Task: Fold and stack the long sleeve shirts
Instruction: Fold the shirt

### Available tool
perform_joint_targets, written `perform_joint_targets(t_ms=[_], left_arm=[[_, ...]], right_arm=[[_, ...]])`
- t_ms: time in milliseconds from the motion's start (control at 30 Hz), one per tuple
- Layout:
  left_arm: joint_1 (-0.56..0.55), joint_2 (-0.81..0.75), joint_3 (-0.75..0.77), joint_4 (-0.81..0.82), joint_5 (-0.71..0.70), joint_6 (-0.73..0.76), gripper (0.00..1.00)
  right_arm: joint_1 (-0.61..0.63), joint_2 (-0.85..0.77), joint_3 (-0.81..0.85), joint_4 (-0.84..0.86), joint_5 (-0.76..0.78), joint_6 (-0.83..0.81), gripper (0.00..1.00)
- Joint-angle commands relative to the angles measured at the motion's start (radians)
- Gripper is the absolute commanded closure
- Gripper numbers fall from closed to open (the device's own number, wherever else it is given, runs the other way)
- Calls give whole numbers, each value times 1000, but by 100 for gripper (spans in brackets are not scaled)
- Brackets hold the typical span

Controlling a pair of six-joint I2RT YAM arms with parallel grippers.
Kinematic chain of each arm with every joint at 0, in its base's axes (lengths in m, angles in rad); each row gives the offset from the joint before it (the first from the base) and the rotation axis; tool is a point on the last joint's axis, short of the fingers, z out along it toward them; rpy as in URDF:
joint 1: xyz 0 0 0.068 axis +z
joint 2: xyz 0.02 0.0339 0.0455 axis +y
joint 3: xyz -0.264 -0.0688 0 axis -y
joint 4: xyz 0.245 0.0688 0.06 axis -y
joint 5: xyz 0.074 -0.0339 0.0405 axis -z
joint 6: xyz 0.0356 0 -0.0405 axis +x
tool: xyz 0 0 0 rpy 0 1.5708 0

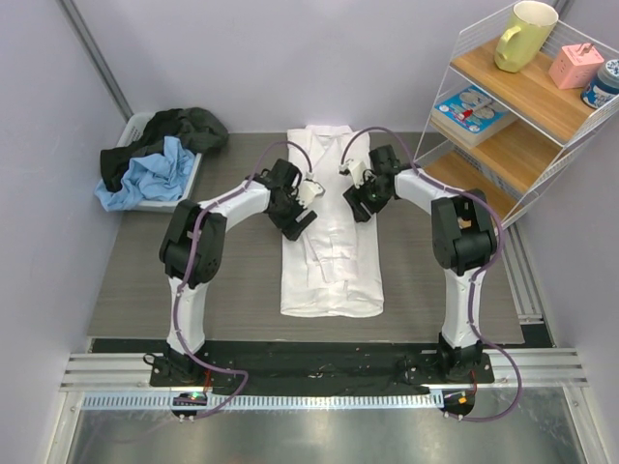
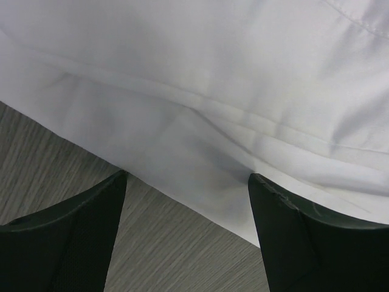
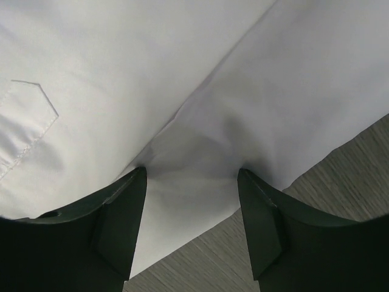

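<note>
My right gripper grabs the white shirt at the outer edge of its hem next, matching my left gripper, to fold the hem toward the collar.
A white long sleeve shirt [image 1: 331, 242] lies flat in the middle of the table, collar at the far end, folded into a narrow strip. My left gripper [image 1: 296, 220] is open over its left edge. In the left wrist view the gripper [image 2: 188, 176] straddles the shirt [image 2: 200, 91] at its left edge, one fingertip over bare table. My right gripper [image 1: 365, 206] is open over the shirt's right side. In the right wrist view the gripper [image 3: 191, 170] has both tips on the shirt [image 3: 200, 79], with cloth puckered between them.
A white basket [image 1: 191, 172] at the back left holds a dark garment [image 1: 179, 128] and a blue garment [image 1: 147, 179]. A wire shelf [image 1: 513, 126] at the back right carries a yellow mug [image 1: 524, 34], a pink box and a book. Grey table [image 1: 155, 271] surrounds the shirt.
</note>
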State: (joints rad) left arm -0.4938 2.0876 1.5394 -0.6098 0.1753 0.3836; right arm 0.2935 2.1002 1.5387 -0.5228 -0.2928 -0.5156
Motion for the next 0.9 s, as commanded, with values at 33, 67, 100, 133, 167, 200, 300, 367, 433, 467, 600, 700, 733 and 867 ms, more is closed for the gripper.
perform_joint_targets(t_ms=[33, 67, 100, 133, 167, 200, 300, 367, 433, 467, 600, 700, 733, 867], left_arm=[[20, -156, -19, -15, 109, 26, 17], [18, -206, -59, -24, 143, 34, 16], [20, -253, -90, -25, 183, 61, 15], [20, -350, -120, -30, 238, 81, 14], [18, -394, -183, -39, 271, 112, 14], [18, -435, -215, -69, 300, 168, 14], [8, -596, -370, -113, 381, 298, 12], [-31, -688, -488, -114, 392, 348, 12], [-92, -733, -573, -70, 386, 397, 14], [-115, -776, -655, -41, 383, 399, 18], [-235, -851, -847, 137, 329, 448, 30], [-296, -865, -923, 254, 268, 483, 33], [-313, -862, -950, 299, 253, 491, 33], [-328, -839, -973, 338, 213, 517, 33]], right_arm=[[1, -89, 34, -28, -22, 6, 29], [-2, -165, 28, -51, -69, 0, 27], [-7, -214, 14, -58, -92, -10, 25], [-8, -264, -29, -68, -120, -29, 24], [-10, -311, -60, -88, -161, -81, 20], [-8, -415, -96, -101, -186, -122, 20], [-7, -620, -277, -167, -287, -302, 17], [10, -736, -455, -174, -331, -397, 19], [66, -880, -625, -166, -345, -432, 23], [99, -919, -681, -151, -315, -467, 33], [248, -1072, -929, -62, -202, -544, 45], [298, -1109, -1055, 12, -161, -563, 45], [308, -1102, -1066, 36, -134, -564, 44], [320, -1069, -1094, 81, -105, -577, 42]])
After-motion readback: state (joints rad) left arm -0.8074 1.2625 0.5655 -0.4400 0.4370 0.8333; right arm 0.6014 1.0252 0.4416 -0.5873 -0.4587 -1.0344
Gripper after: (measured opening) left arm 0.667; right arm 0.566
